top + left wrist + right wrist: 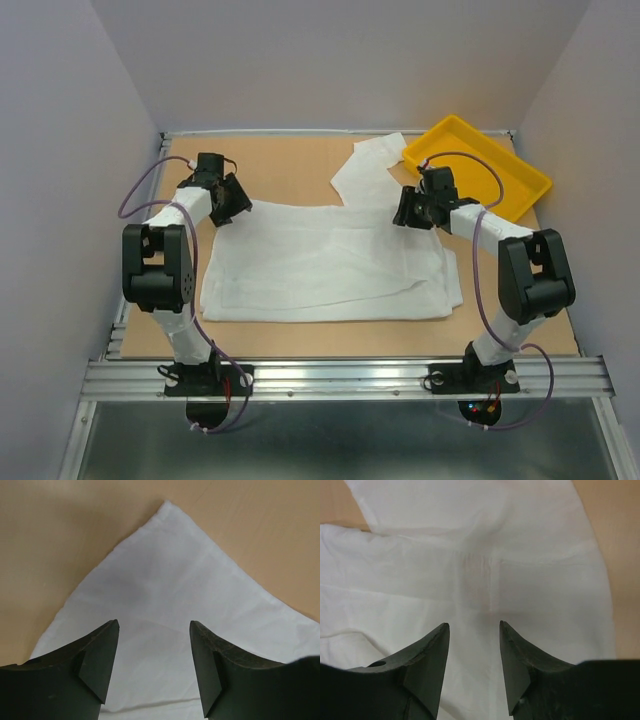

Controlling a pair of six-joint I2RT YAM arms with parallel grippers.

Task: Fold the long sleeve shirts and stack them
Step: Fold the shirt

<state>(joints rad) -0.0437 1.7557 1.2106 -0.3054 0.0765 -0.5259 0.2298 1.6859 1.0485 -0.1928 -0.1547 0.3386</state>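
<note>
Next, my left gripper will grip the white shirt [330,260] at its far corner [242,208], pairing with my right gripper, to fold the shirt's far edge over.
A white long sleeve shirt [330,260] lies spread on the brown table, partly folded, with one sleeve [370,170] running up toward the yellow tray. My left gripper [232,205] is open just above the shirt's far left corner [165,580]. My right gripper [408,212] is open above the shirt's far right part, near where the sleeve joins [480,575]. Neither holds any fabric.
A yellow rectangular tray [520,170] sits at the back right, with the sleeve end touching its near left edge. Grey walls close in the table on three sides. A metal rail [340,378] runs along the near edge.
</note>
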